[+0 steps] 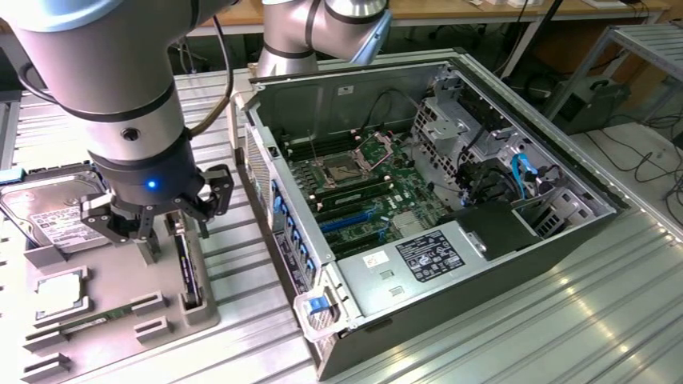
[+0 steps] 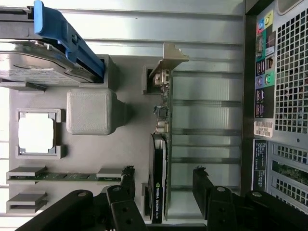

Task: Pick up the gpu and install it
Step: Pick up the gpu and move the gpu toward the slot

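My gripper grabs the GPU by its black shroud [image 1: 188,272] next, where two flat sides face the fingers, since small components stick out near the GPU's bracket.
The gpu [image 1: 190,270] stands on edge in a slot at the exterior view's right side of the grey parts holder [image 1: 117,320]. It is a thin dark card [image 2: 158,192] with a silver end bracket [image 2: 166,60]. My gripper [image 1: 177,232] hangs just above it and is open. In the wrist view the gripper [image 2: 163,180] straddles the card, with one black fingertip [image 2: 127,178] on each side and clear gaps between them and the card. Nothing is held.
On the holder lie a silver hard drive [image 1: 53,218] with a blue rail [image 2: 67,38], a processor [image 2: 36,134] and a green memory stick [image 2: 57,176]. The open computer case [image 1: 427,200] with its motherboard [image 1: 357,188] lies at the exterior view's right, close to the holder.
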You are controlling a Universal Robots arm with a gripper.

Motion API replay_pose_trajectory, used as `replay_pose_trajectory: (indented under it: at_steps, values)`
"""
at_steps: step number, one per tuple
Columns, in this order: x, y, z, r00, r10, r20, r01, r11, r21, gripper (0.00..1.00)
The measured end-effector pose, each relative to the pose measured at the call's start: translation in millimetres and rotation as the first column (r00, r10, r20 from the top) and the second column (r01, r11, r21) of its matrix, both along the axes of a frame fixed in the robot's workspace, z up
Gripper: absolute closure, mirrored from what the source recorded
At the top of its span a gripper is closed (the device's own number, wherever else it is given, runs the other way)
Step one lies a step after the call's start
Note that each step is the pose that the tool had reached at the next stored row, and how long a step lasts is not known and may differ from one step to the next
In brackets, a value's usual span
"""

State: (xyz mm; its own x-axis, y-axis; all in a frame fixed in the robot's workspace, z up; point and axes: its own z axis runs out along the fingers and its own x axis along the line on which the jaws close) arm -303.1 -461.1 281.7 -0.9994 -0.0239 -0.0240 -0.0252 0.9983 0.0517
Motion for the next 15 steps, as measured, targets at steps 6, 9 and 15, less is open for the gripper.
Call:
replay_pose_trajectory:
  at_steps: [6,9,15]
  values:
    - [0.0,0.0,-2.0,1.0,0.0,0.0001,0.0,1.0,0.0002,0.4]
    - [0.0,0.0,-3.2,1.0,0.0,0.0,0.0,1.0,0.0,0.4]
    - [0.0,0.0,-5.7,1.0,-0.003,-0.0022,0.003,1.0,0.0,0.4]
